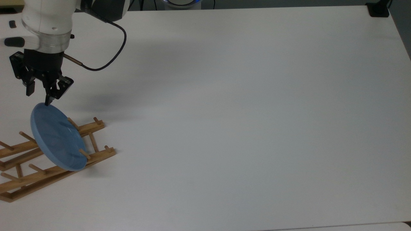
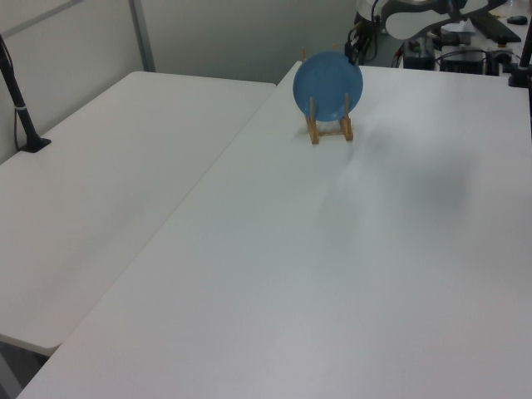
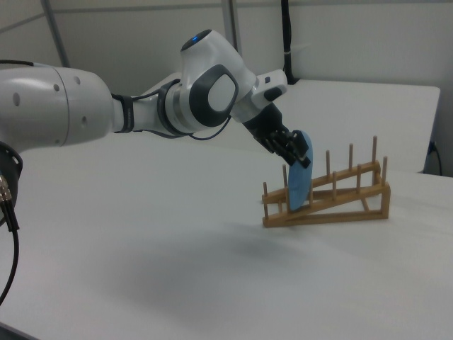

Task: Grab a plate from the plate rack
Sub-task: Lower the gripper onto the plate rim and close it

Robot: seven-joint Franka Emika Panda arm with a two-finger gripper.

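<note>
Next, my gripper grabs the plate by its rim (image 2: 342,56) and lifts the light-blue plate out of the wooden plate rack (image 2: 330,130).
The light-blue plate (image 1: 57,137) stands on edge between the pegs at the low end of the wooden plate rack (image 1: 98,156), near the top view's left edge. My gripper (image 1: 38,98) is open and hangs just over the plate's upper rim. One fingertip (image 1: 47,103) is right at the rim, the other (image 1: 29,93) is off to its side. In the right view the gripper (image 3: 298,157) sits at the top edge of the plate (image 3: 300,180), which leans in the sloping rack (image 3: 341,203). The left view has the plate (image 2: 327,84) face-on in the rack (image 2: 330,130).
The white table (image 1: 240,112) stretches wide to the top view's right. A black mount (image 1: 378,9) sits on its far right corner. My black cable (image 1: 109,61) loops beside the wrist. A second table (image 2: 108,183) with a black post (image 2: 20,104) lies at the left view's left.
</note>
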